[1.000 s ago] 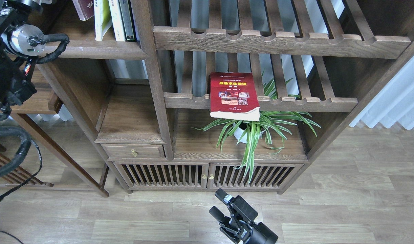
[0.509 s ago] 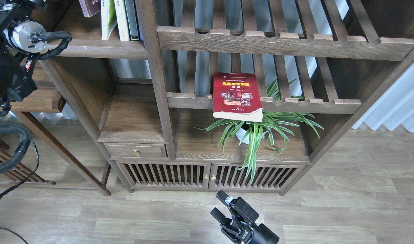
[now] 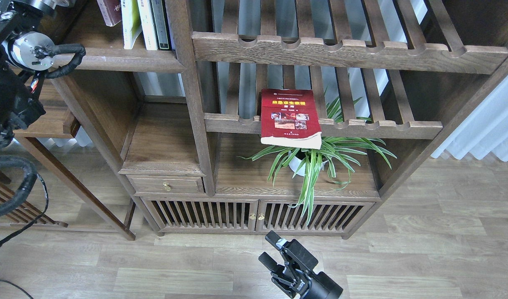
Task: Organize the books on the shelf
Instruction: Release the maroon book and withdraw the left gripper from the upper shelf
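My right gripper grabs the red book by its overhanging lower edge (image 3: 290,141) next, to organize the books on the shelf (image 3: 121,59).
The red book (image 3: 290,116) with a yellow title lies flat on the lower slatted rack, its near end overhanging the front rail. The maroon book (image 3: 109,9) and the yellow-green book (image 3: 130,21) stand upright on the shelf (image 3: 121,59), the solid board at top left, cut off by the frame's top edge. My right gripper (image 3: 271,251) is low over the floor in front of the bookcase, open and empty, well below the red book. My left arm (image 3: 13,83) rises along the left edge. Its gripper is out of view.
A thin white volume (image 3: 146,23) and a dark-spined one (image 3: 160,23) stand right of the yellow-green book. A spider plant (image 3: 316,160) in a white pot sits under the red book. An upper slatted rack (image 3: 345,50), a small drawer (image 3: 165,185) and slatted cabinet doors (image 3: 254,216) are also in view.
The whole view has shifted slightly, so the bookcase sits a little further right. The red book has not moved on its rack. My right gripper stays open and nearly still.
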`<action>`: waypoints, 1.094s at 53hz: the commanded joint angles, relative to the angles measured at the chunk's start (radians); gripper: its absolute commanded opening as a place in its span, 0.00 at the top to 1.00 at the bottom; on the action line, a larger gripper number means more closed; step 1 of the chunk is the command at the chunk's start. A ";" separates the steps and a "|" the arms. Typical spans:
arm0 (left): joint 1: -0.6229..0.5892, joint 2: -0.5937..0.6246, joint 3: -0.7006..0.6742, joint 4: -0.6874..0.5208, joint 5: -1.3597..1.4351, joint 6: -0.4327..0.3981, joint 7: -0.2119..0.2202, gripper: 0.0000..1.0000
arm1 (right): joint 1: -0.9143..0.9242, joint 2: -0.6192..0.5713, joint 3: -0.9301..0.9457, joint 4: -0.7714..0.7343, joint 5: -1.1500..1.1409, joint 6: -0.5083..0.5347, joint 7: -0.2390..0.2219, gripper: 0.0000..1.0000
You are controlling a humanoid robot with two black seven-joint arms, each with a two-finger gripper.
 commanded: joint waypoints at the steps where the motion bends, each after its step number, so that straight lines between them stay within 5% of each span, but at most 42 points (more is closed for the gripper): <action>1: 0.003 -0.004 0.002 0.002 -0.001 -0.001 0.000 0.04 | 0.000 0.000 0.000 0.000 0.001 0.000 0.000 0.03; 38: 0.024 -0.001 -0.003 -0.069 -0.004 -0.005 0.000 0.00 | -0.001 0.000 0.001 0.000 0.001 0.000 0.001 0.03; 58: 0.190 0.127 -0.027 -0.375 -0.004 0.067 0.000 0.00 | -0.004 -0.001 0.005 0.000 0.018 0.000 0.009 0.03</action>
